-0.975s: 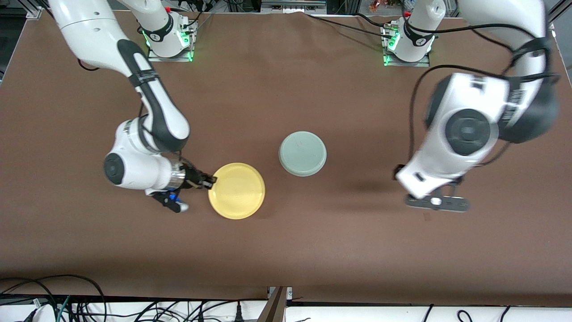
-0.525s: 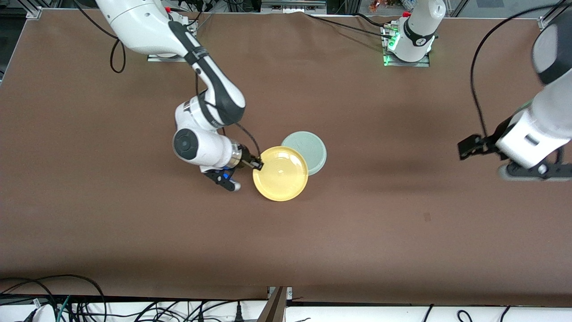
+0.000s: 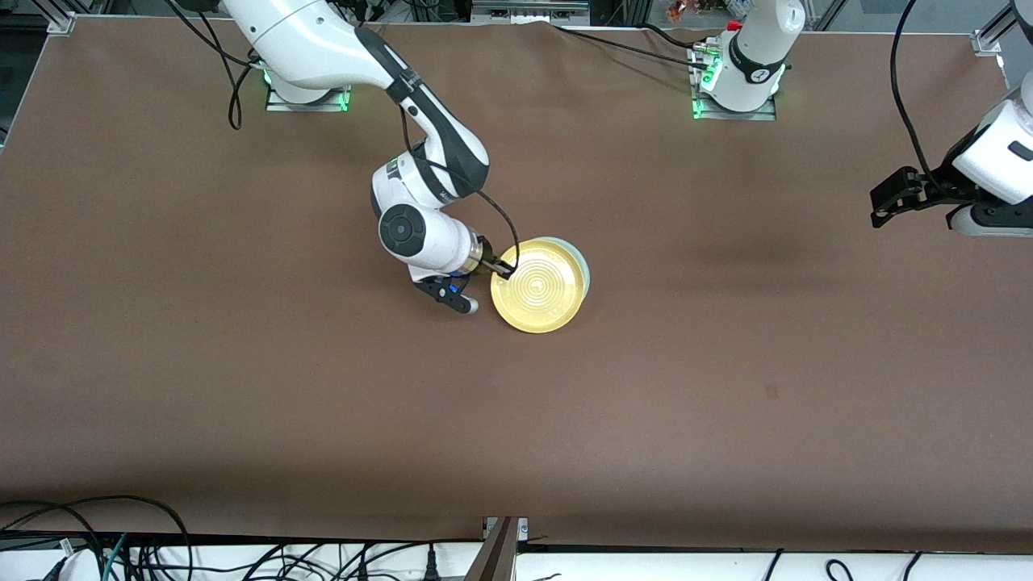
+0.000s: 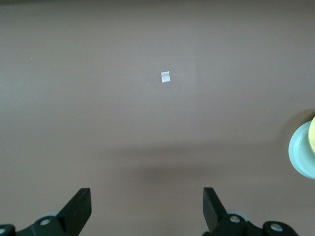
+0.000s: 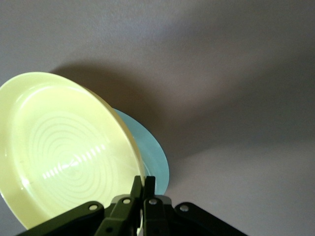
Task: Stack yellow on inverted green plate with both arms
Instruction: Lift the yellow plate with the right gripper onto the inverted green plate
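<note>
The yellow plate's rim hangs off-centre above the green plate, so it's too early to let go. My right gripper should stay closed and first move the yellow plate about 5 cm across, toward the green plate's centre, and lower it about 1 cm.
My right gripper [image 3: 504, 272] is shut on the rim of the yellow plate [image 3: 538, 286] and holds it, tilted, over the inverted green plate [image 3: 583, 273]. Only a thin green crescent shows past the yellow plate. In the right wrist view the yellow plate [image 5: 64, 147] fills the left part of the frame with the green plate [image 5: 150, 152] beneath it, and my gripper [image 5: 143, 184] pinches the yellow rim. My left gripper [image 3: 888, 196] is open and empty, up over the table at the left arm's end. The left wrist view shows its gripper [image 4: 146, 206] over bare cloth, with both plates [image 4: 304, 156] at the frame's edge.
The brown table cloth [image 3: 726, 387] spreads round the plates. A small pale mark [image 4: 165, 76] lies on the cloth under the left wrist. The arm bases [image 3: 738, 81] stand along the edge farthest from the front camera, and cables [image 3: 97, 549] hang past the nearest edge.
My right gripper has carried the yellow plate from just beside the green plate to over it. My left arm has swung up and away toward its end of the table.
</note>
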`<state>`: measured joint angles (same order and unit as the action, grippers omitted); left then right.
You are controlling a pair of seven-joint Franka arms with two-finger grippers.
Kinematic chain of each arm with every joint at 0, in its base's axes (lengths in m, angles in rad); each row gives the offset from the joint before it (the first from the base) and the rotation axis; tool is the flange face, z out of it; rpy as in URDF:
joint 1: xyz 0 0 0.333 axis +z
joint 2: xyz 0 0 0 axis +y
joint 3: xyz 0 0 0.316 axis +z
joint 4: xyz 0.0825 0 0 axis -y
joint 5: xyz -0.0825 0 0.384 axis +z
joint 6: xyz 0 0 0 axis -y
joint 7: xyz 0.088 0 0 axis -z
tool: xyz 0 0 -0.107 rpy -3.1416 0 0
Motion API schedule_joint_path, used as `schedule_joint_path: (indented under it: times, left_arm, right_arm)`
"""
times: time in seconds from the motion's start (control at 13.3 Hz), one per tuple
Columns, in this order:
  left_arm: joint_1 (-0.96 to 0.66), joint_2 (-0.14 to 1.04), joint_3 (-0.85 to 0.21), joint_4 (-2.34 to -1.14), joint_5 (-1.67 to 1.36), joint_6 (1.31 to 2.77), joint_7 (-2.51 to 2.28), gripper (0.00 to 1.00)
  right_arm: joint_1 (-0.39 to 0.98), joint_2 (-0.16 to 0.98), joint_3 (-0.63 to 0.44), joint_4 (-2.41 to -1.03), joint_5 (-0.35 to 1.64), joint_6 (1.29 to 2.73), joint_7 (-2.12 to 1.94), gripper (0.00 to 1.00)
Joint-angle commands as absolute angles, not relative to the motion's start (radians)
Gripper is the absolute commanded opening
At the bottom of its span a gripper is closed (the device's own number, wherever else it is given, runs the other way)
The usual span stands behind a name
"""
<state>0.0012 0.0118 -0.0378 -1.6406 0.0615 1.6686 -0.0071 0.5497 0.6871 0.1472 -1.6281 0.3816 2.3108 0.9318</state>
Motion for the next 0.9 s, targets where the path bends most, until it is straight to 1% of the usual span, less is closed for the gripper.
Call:
schedule_joint_path:
  times: [0.0, 0.82]
  left_arm:
    - [0.006, -0.003, -0.041, -1.664, 0.037, 1.689, 0.012, 1.00]
    - [0.005, -0.005, -0.041, -1.663, 0.052, 1.675, 0.021, 1.00]
  right_arm:
    - [0.569, 0.680, 0.141, -1.640, 0.396, 2.333, 0.962, 0.00]
    - [0.606, 0.653, 0.141, -1.638, 0.387, 2.329, 1.133, 0.00]
